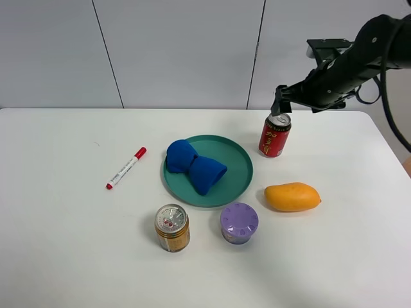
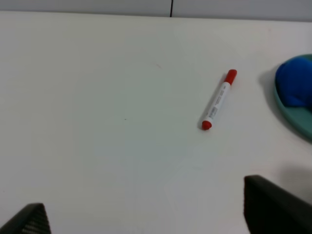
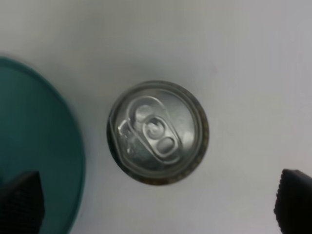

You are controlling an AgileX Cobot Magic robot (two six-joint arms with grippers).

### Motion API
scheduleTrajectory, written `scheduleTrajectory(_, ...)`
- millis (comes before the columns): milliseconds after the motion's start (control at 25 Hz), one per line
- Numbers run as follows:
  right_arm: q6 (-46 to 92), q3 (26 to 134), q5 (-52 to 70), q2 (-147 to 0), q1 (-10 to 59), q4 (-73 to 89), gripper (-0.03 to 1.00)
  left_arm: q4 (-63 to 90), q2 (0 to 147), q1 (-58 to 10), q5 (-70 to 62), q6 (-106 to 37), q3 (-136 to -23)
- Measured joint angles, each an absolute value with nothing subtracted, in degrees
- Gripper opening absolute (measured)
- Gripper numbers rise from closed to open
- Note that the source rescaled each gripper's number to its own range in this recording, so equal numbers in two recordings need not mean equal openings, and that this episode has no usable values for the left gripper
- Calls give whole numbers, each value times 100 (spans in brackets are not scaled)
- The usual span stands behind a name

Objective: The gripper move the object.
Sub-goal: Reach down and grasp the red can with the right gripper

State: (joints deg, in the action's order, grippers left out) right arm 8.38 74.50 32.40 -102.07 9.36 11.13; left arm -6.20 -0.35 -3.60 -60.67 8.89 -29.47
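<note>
I need to grab the red drink can by its upper side with my right gripper next, beside the can's silver top, so that I can move the can.
The red drink can with a silver pull-tab top stands upright on the white table, just right of the teal plate. My right gripper hangs directly above its top, open, and holds nothing. In the right wrist view the can top is centred, and the right gripper has one black fingertip at each lower corner, spread wider than the can. The left gripper is open and empty over bare table near the marker. It does not show in the exterior view.
A teal plate holds a blue cloth bundle. A red-capped marker lies to its left and also shows in the left wrist view. A gold can, a purple lidded cup and a mango sit in front.
</note>
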Motion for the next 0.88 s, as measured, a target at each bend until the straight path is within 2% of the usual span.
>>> scheduleTrajectory(720,861,7457,2267,-11300,985,1098,100,-620,-35,-360,-6067,889,-2947)
scheduleTrajectory(880,899,7457,2255,-11458,985,1098,95,-620,-35,-360,-6067,889,-2947)
